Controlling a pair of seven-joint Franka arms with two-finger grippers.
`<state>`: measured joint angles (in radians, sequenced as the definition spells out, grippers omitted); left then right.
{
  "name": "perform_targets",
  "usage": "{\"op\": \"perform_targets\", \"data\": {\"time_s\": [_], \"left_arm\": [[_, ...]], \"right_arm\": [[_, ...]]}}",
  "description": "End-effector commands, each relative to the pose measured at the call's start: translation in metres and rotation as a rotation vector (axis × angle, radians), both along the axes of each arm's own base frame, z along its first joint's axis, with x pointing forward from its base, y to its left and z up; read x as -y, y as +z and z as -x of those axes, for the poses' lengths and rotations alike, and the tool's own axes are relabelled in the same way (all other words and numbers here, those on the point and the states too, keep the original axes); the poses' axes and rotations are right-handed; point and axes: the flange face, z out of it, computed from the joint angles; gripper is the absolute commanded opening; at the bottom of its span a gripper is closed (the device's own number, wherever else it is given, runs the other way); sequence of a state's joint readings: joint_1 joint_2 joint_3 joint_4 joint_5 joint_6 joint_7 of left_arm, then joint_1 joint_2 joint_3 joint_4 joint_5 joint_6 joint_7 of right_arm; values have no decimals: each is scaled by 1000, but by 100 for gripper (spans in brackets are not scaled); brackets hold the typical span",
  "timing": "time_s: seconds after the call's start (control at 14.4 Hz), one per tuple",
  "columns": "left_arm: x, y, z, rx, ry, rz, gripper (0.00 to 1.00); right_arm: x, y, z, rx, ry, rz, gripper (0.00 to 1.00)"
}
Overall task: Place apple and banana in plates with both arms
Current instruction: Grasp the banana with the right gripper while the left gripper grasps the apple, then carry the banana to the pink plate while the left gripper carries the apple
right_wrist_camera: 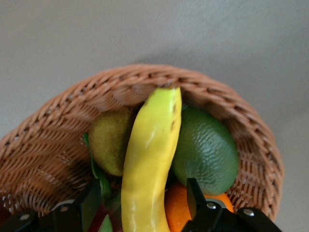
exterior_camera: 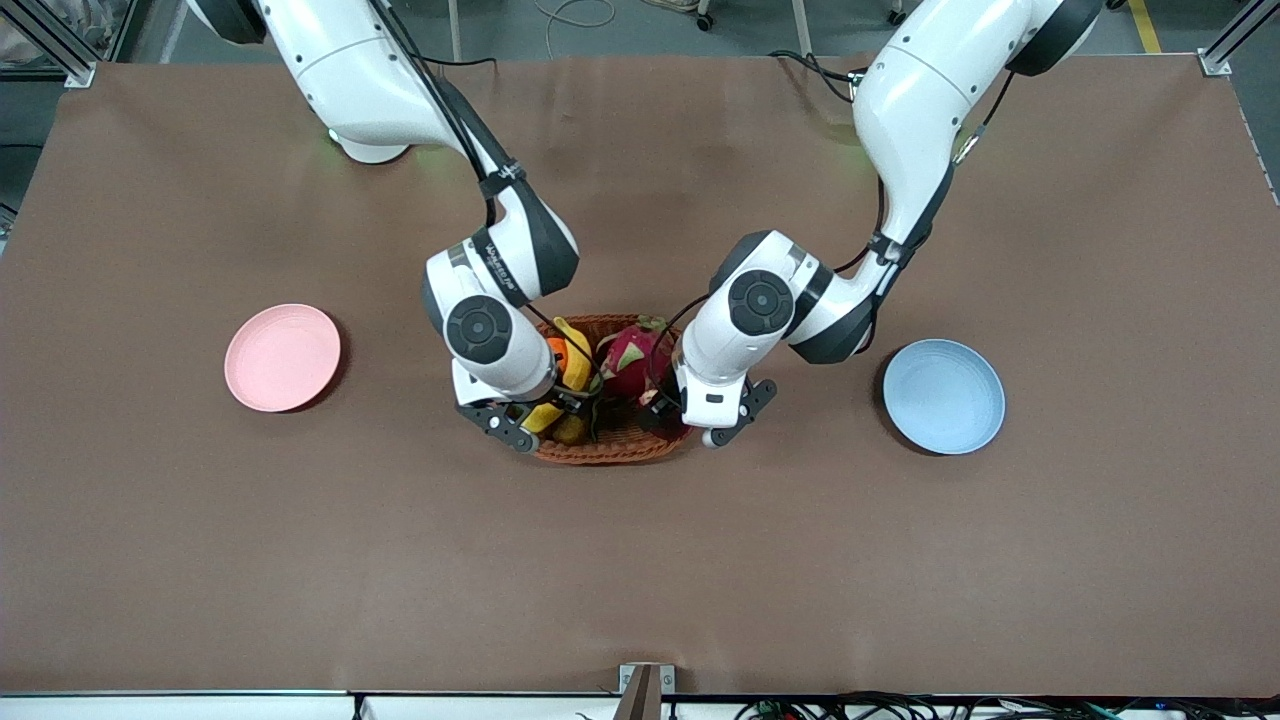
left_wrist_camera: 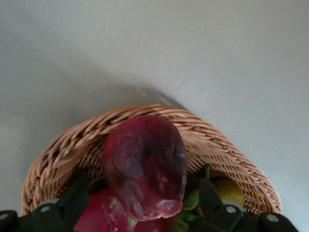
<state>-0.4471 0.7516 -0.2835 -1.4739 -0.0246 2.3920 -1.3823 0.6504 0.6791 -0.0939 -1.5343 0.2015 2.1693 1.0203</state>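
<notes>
The robot's left gripper should next grab the dark red apple by its rounded body (left_wrist_camera: pixel 144 162), so that it can put the apple on the blue plate.
The dark red apple (left_wrist_camera: pixel 145 164) lies in the wicker basket (exterior_camera: pixel 610 450), against its rim. My left gripper (left_wrist_camera: pixel 145 186) is down in the basket, open, one finger on each side of the apple with gaps showing. In the front view the left gripper (exterior_camera: pixel 662 405) hides the apple. The yellow banana (right_wrist_camera: pixel 147 159) lies across the other fruit in the basket. My right gripper (right_wrist_camera: pixel 143 186) is open and straddles it without touching. The banana (exterior_camera: pixel 576 352) and the right gripper (exterior_camera: pixel 555 408) also show in the front view. The pink plate (exterior_camera: pixel 282 357) and the blue plate (exterior_camera: pixel 943 396) are empty.
The basket also holds a pink dragon fruit (exterior_camera: pixel 632 360), an orange (right_wrist_camera: pixel 181 208), a dark green fruit (right_wrist_camera: pixel 207 150) and a yellow-green fruit (right_wrist_camera: pixel 108 140). The pink plate lies toward the right arm's end of the table, the blue plate toward the left arm's end.
</notes>
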Motion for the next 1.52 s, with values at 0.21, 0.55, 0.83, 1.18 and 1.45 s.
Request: {"op": "perform_targets", "data": {"time_s": [0.21,0.55,0.83,1.18,1.45], "left_arm": [[4,-16,-7,17,32,21,69],[-9,38,-15,46,31,14,25],[-64,116,-25,20,-22,-76,25],[-152,145,-21,-10,-200,-225,27],[-245,140,-20,-29,-342,-261,27]], "right_arm": [[-2,2,-4,0,-25,-12,71],[-2,-1,-3,-2,-25,-10,47],[-2,-2,-3,-3,-17,-10,44],[-1,3,-5,0,-4,-7,29],[2,31,-10,-24,-1,-2,26]]}}
